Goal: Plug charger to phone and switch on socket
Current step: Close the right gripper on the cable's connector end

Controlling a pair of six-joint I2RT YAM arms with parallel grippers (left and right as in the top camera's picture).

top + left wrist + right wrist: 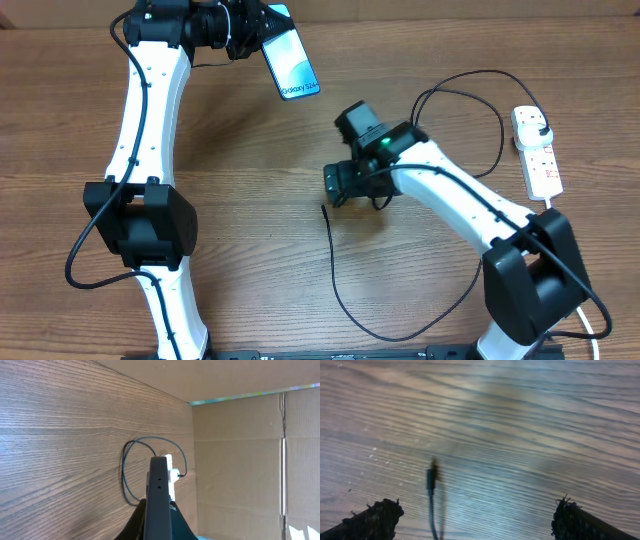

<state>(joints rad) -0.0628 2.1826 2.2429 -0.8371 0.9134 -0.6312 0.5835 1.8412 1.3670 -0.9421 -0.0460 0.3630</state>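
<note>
My right gripper will next grab the charger's connector by its black housing behind the connector's tip (326, 214). The tip then stays free to plug into the phone (293, 62).
My left gripper (255, 35) is shut on the phone (293, 62) and holds it above the table at the back, its blue screen up and the "Galaxy S24" end pointing out. In the left wrist view the phone's dark edge (159, 500) stands between the jaws. The charger's black cable (345, 290) loops over the table; its connector tip (325, 208) lies free near the middle. Its plug (541, 132) sits in the white socket strip (538, 152) at the right edge. My right gripper (333, 187) is open just above the tip (431, 479), which lies between the fingers, nearer the left one.
A cardboard wall (240, 460) stands past the table's far edge. The strip's thick white cord (590, 320) runs down the right side by the right arm's base. The cable makes a second loop (470, 110) next to the strip.
</note>
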